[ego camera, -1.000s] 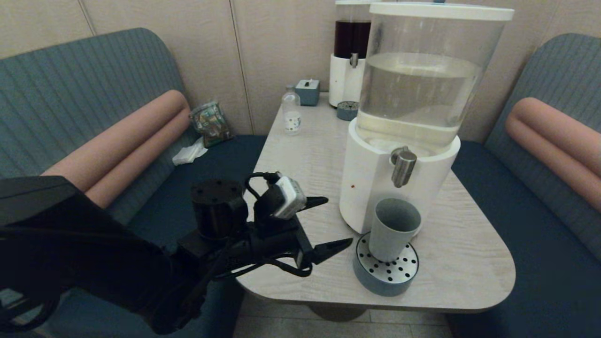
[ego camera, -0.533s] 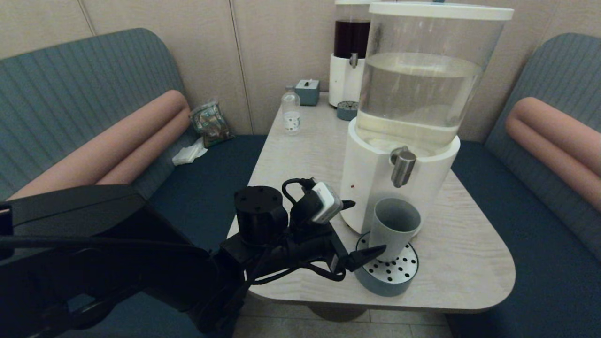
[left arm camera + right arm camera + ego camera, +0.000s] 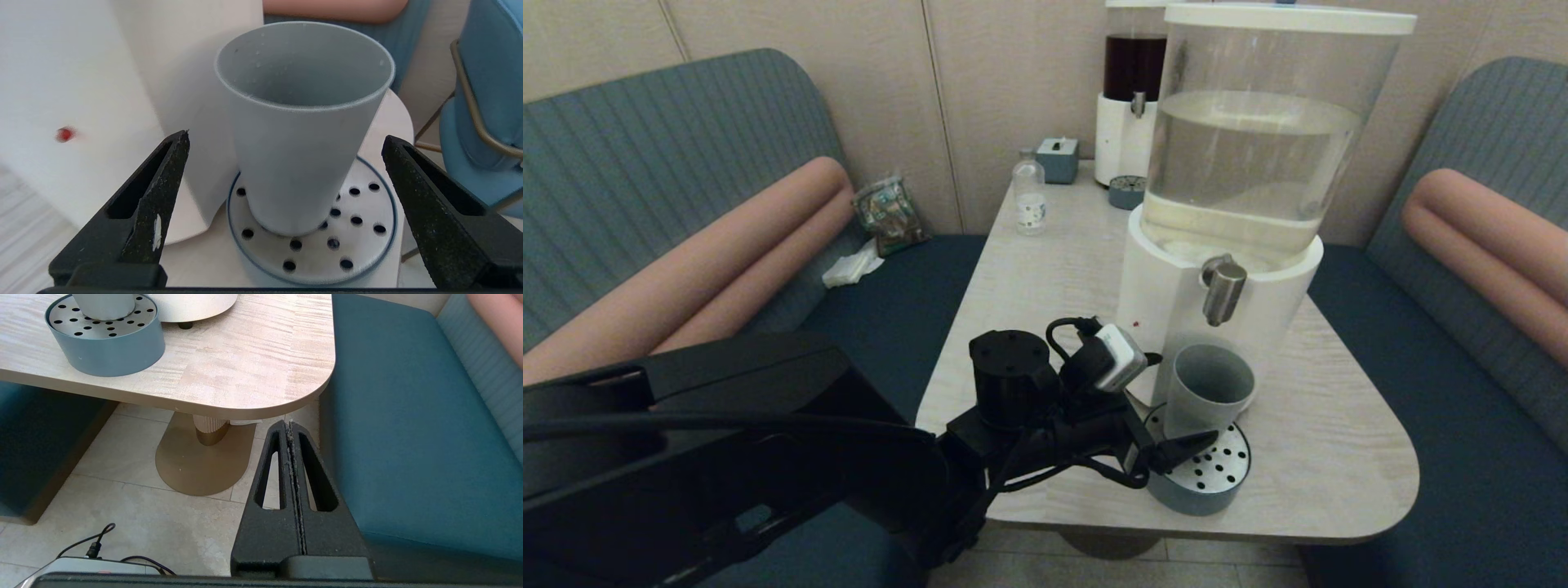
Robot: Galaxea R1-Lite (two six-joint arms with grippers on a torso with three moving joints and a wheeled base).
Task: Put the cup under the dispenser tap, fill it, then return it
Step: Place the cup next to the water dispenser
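The cup is beyond my left gripper's open fingers, above the perforated tray, so the gripper moves toward the cup before closing on the cup (image 3: 1207, 392) (image 3: 302, 155).
The grey-blue cup (image 3: 1207, 392) stands upright on a round perforated drip tray (image 3: 1205, 482), directly below the brushed-metal dispenser tap (image 3: 1223, 290) of the large clear tank. My left gripper (image 3: 1186, 398) is open at the cup's left side, one finger on each side of the lower body and neither touching it. The left wrist view shows the cup (image 3: 302, 155) centred between the wide-open left gripper (image 3: 286, 135), with the tray (image 3: 359, 228) beneath. My right gripper (image 3: 289, 424) is shut and empty, parked low beside the table's near right corner.
The tank's white base (image 3: 1168, 318) stands just behind the left gripper. A dark-liquid dispenser (image 3: 1131, 98), a clear bottle (image 3: 1030, 196) and a small box (image 3: 1058, 159) stand at the table's far end. Blue seats (image 3: 1437, 392) flank the table.
My left arm has moved right across the table's front, and its open fingers now straddle the cup. The cup and the tap have not moved.
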